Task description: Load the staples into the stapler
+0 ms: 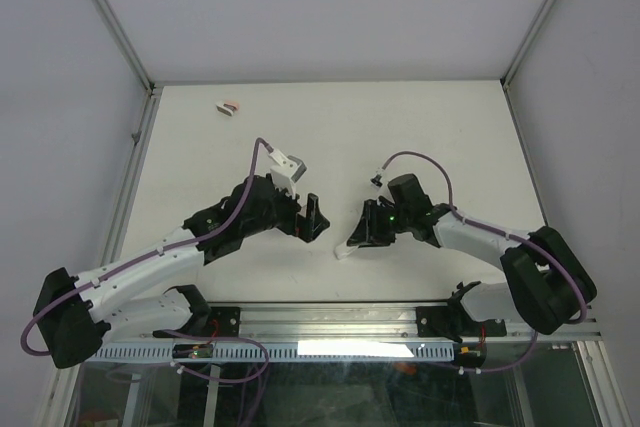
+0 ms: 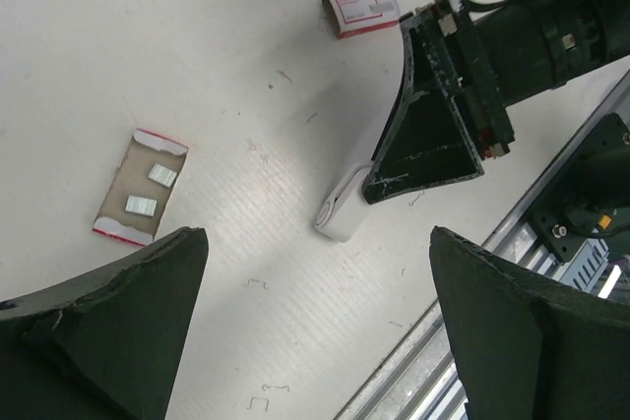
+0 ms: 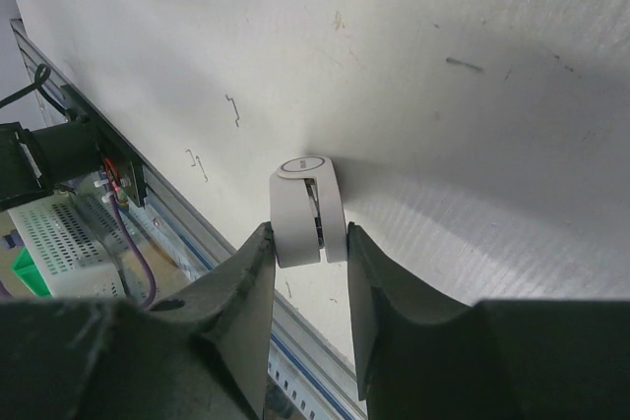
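The stapler [image 1: 343, 252] hangs low over flat, empty table, close to its shadow, so it is time for my right gripper to open now.
The white stapler [image 3: 307, 209] is pinched between the fingers of my right gripper [image 3: 308, 236], with its round end pointing away from the wrist, low over the table. From above, the stapler [image 1: 343, 252] pokes out below the right gripper [image 1: 358, 232]. My left gripper [image 2: 315, 243] is wide open and holds nothing; it hovers just left of the stapler [image 2: 340, 209]. From above, the left gripper [image 1: 312, 217] faces the right one. Two silvery strips of staples [image 2: 162, 175] lie in an open cardboard tray [image 2: 110, 215], left of the stapler.
A closed red-and-white box [image 2: 361, 9] lies beyond the right gripper. A small red-and-grey item [image 1: 228, 105] sits at the far left of the table. Loose single staples [image 2: 256, 284] are scattered by the metal front rail [image 1: 330, 322].
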Available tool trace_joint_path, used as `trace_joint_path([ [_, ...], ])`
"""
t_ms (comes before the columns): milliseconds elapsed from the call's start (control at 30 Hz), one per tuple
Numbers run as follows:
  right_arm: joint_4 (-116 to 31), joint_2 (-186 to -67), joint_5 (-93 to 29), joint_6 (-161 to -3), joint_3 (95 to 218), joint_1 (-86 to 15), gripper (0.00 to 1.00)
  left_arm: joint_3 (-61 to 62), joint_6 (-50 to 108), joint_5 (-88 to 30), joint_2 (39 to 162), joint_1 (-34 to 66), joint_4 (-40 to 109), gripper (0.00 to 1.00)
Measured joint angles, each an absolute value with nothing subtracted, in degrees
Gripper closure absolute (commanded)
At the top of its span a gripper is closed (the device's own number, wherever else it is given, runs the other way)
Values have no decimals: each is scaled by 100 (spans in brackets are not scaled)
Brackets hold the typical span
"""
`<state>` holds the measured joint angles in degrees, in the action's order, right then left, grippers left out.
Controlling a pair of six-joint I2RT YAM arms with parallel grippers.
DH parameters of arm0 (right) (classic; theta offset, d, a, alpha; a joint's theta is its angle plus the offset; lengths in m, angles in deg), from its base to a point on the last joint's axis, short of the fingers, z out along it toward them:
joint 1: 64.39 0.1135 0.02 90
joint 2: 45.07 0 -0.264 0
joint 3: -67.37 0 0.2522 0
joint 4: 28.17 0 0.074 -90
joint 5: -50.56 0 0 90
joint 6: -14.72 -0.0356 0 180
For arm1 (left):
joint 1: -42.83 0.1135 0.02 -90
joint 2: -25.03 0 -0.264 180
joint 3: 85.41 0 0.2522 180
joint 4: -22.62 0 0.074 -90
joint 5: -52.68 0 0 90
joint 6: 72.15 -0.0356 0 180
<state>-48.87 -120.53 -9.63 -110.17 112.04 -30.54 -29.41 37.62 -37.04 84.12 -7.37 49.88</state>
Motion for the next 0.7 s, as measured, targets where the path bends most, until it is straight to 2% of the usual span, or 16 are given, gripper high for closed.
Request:
trace_joint_path([
  [133, -4773, -12094, -1011, -11022, 11204, -3048, 92, -3149, 3895, -3728, 8477, -737, 4968, 1],
  [500, -4741, -12094, -1333, -10993, 11204, -3039, 36, -3660, 4109, -3619, 8619, -737, 4498, 4],
  [700, -5097, -11738, -1783, -10871, 11202, -3039, 21, -3809, 4064, -3529, 8659, -833, 4129, 4],
])
